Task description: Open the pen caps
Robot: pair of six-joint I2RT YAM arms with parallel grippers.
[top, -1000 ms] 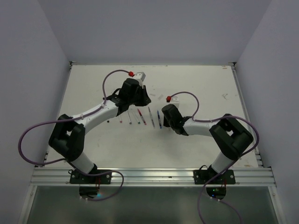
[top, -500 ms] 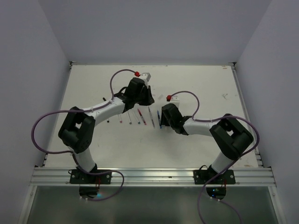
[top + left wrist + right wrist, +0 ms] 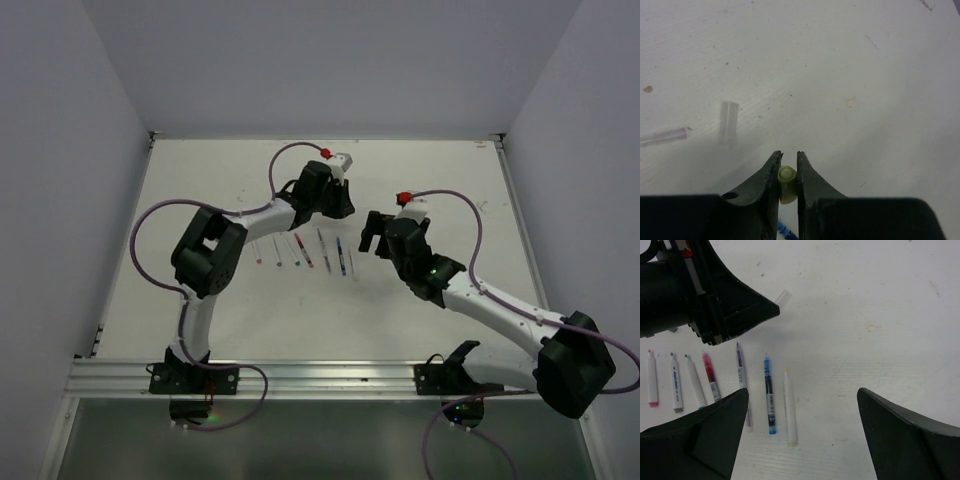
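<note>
The yellow-green pen cap [image 3: 787, 181] would drop short if my left gripper opened now, so my left gripper needs to stay closed on it, lower about 5 cm and move about 3 cm outward to the table beside the clear pen cap before letting go.
My left gripper [image 3: 788, 154] is shut on a short yellow-green pen cap [image 3: 787, 181], held just above the table. A clear pen cap [image 3: 729, 119] lies on the table ahead of it to the left. My right gripper [image 3: 803, 390] hangs wide open to the right of the row of pens with nothing between its fingers. To its left lie a white pen with a bare yellow tip [image 3: 790, 410], a blue pen [image 3: 769, 395], a purple pen [image 3: 742, 385] and a red pen [image 3: 711, 376]. In the top view the row of pens [image 3: 300, 250] lies on the near side of the left gripper [image 3: 335, 203] and to the left of the right gripper [image 3: 375, 232].
More white-barrelled pens [image 3: 674, 382] lie at the left end of the row. The left arm's black wrist [image 3: 715, 300] hangs over the row's far side, close to the right gripper. A metal rail [image 3: 320, 378] runs along the table's near edge, and walls stand on three sides.
My right gripper has opened wide and drawn back to the right, leaving the yellow-tipped pen on the table. My left gripper has moved to the right with the yellow-green cap still in it.
</note>
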